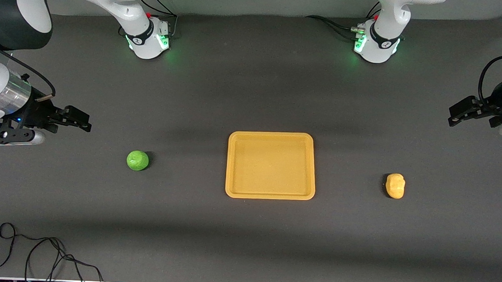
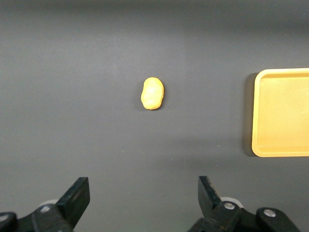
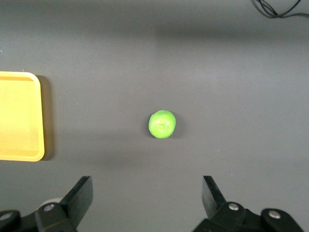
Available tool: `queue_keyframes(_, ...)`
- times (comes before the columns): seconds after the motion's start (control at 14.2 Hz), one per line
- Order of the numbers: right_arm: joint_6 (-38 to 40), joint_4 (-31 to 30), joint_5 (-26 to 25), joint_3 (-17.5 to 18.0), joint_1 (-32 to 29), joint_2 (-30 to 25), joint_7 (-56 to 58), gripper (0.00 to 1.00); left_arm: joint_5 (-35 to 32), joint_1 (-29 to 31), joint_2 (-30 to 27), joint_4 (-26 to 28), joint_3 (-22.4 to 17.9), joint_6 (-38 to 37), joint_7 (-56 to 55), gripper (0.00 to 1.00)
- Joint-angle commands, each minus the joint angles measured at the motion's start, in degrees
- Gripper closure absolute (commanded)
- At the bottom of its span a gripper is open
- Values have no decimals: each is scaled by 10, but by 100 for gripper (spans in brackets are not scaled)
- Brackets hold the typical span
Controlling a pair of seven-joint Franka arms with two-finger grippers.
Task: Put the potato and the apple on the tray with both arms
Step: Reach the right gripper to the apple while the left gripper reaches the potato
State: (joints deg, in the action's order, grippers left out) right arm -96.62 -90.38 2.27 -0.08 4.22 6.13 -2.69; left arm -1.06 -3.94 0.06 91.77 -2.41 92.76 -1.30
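The potato needs to go on the tray [image 1: 272, 134], so my left gripper will pick it up next by its rounded middle [image 1: 395, 186].
The yellow-orange tray [image 1: 272, 134] lies empty in the middle of the table. The green apple [image 1: 137, 160] sits beside it toward the right arm's end. The potato [image 1: 395, 186] lies beside it toward the left arm's end. My right gripper [image 1: 82, 123] hangs open and empty over bare table, apart from the apple. My left gripper [image 1: 455, 118] hangs open and empty over bare table, apart from the potato. The left wrist view shows the potato [image 2: 152, 94], the tray's edge [image 2: 282, 113] and the open left gripper [image 2: 144, 193]. The right wrist view shows the apple [image 3: 162, 124], the tray's edge [image 3: 19, 116] and the open right gripper [image 3: 147, 193].
A loose black cable [image 1: 38, 254] lies on the table near the front camera's edge at the right arm's end. The two arm bases [image 1: 149, 39] [image 1: 376, 44] stand along the table's edge farthest from the front camera.
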Motion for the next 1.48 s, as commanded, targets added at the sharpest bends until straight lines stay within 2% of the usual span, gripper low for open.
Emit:
queue_keyframes(0.0, 13, 32, -4, -7, 8, 23, 3, 0, 4, -5, 23, 8, -5, 30, 9, 0)
queue_keyframes(0.21, 19, 36, -11, -4, 8, 21, -6, 0, 4, -7, 76, 9, -5, 65, 9, 0)
queue_keyframes(0.63, 20, 18, -10, -4, 8, 24, -13, 0, -1, -8, 225, 22, -5, 221, 9, 0)
queue_keyframes(0.91, -16, 5, -11, -1, 15, 77, -11, 0, -1, -10, 292, 52, -5, 301, 9, 0)
queue_keyframes(1.41, -228, -179, -10, 0, 26, 81, -14, 0, -10, -18, 354, 96, -6, 404, 9, 4)
